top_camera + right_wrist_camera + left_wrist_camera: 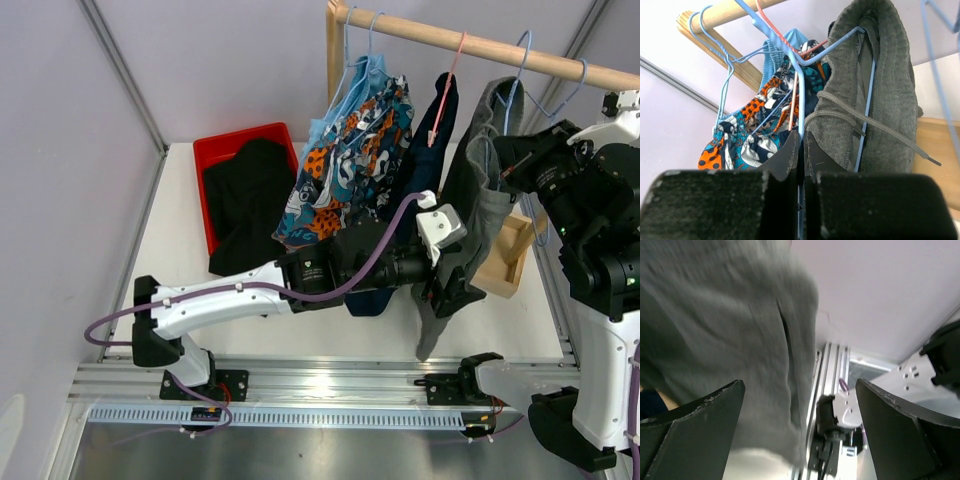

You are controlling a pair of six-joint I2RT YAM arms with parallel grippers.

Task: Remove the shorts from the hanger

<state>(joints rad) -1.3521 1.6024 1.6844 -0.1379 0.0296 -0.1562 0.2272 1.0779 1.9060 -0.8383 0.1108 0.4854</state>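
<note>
My left gripper will pull the shorts off, so next it should grab the grey shorts by the lower part's side edge (466,266) (794,395), which leaves the hanger and the waistband free.
Grey shorts (478,185) hang on a blue wire hanger (801,105) from the wooden rod (470,42). My right gripper (801,134) is shut on that hanger's wire just below its neck, beside the grey waistband (890,90). In the top view it sits at the hanger's shoulder (508,155). My left gripper (455,290) reaches across to the lower part of the grey shorts and stands open. In its wrist view the grey fabric (725,315) hangs between the spread fingers (799,385), untouched. Patterned shorts (350,160) and navy shorts (430,150) hang further left.
A red bin (215,150) at the back left holds black shorts (250,200). A wooden box (505,255) stands behind the grey shorts. The navy pair hangs on a pink hanger (445,90). An aluminium rail (330,385) runs along the near edge.
</note>
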